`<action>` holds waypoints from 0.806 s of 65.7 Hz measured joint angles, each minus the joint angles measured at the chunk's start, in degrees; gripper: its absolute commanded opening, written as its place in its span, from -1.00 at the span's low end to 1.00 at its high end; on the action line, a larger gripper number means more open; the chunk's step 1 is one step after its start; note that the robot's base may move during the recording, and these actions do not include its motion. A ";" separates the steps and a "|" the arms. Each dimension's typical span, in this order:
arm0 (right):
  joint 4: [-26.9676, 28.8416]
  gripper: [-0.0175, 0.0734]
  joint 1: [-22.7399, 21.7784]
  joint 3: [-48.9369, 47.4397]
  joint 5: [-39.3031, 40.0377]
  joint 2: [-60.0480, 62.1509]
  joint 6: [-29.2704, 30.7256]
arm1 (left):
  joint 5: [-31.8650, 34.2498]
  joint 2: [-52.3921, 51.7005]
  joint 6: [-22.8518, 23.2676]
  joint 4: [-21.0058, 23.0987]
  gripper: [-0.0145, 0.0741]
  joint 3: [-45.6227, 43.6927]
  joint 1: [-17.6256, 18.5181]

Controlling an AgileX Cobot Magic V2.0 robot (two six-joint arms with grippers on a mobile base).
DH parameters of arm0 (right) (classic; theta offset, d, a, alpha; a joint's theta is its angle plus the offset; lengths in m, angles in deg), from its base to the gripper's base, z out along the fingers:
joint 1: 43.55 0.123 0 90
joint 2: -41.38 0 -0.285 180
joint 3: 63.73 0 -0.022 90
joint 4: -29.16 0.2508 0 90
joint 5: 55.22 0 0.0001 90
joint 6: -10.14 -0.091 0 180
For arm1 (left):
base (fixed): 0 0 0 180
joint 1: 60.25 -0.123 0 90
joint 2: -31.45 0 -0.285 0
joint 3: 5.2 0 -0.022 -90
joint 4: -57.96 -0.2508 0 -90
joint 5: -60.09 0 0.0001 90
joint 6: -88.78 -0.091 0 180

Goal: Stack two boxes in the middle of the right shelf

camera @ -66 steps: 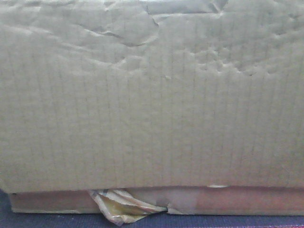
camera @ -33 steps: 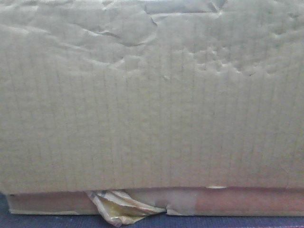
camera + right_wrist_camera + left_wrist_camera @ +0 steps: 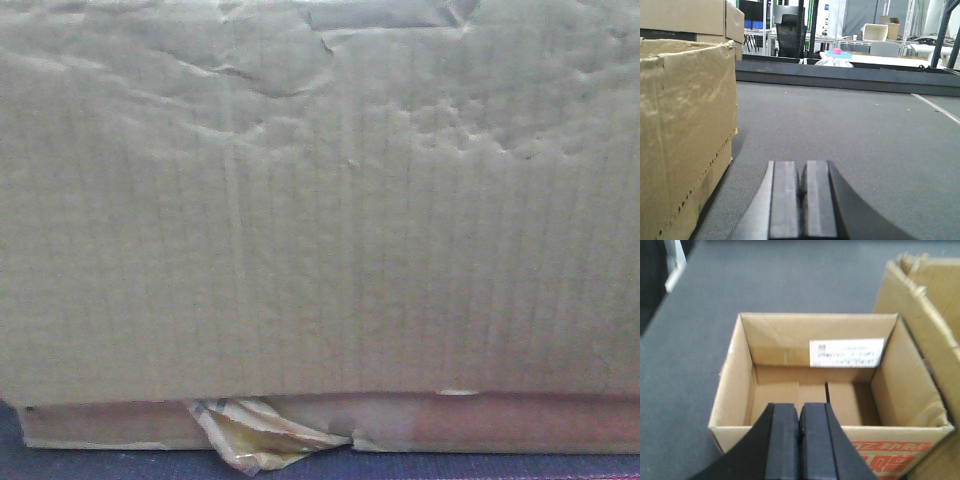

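My left gripper is going to grab the small box [image 3: 810, 390] by a short side's rim [image 3: 726, 372] next, so it can carry the box over to the large open cardboard box beside it.
A large cardboard box [image 3: 320, 220] fills the front view, its creased side wall close to the camera; torn tape hangs at its bottom edge. In the left wrist view a smaller open cardboard box [image 3: 765, 342] with a white label and red print sits on the grey carpet, empty. My left gripper [image 3: 799, 415] is shut and empty, just above that box's near wall. A second larger box [image 3: 925, 300] stands to its right. In the right wrist view my right gripper [image 3: 803, 172] is shut and empty, low over the carpet, beside a big worn cardboard box [image 3: 682, 125] on its left.
Grey carpet [image 3: 865, 130] stretches ahead of the right gripper to a dark low beam [image 3: 840, 75]. Beyond it are tables, a black chair [image 3: 790, 30] and shelving posts. More boxes [image 3: 690, 17] are stacked at the upper left. A white furniture leg [image 3: 675, 265] stands far left.
The box in the front view dipped very slightly half a second ago and is back where it was; otherwise nothing has visibly changed.
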 measured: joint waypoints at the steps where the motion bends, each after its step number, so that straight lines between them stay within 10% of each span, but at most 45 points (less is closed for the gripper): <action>1: 0.00 -0.97 0.00 0.00 0.00 0.00 0.00 | -0.15 1.32 0.00 0.11 -0.88 -0.41 0.00; 35: 0.00 -0.97 0.00 0.00 0.00 0.00 0.00 | -9.35 31.14 -4.73 4.71 -0.88 -15.94 -0.30; 53: 0.00 -0.97 0.00 0.00 0.00 0.00 0.00 | -20.66 40.88 -15.00 10.54 -0.88 -28.61 -10.55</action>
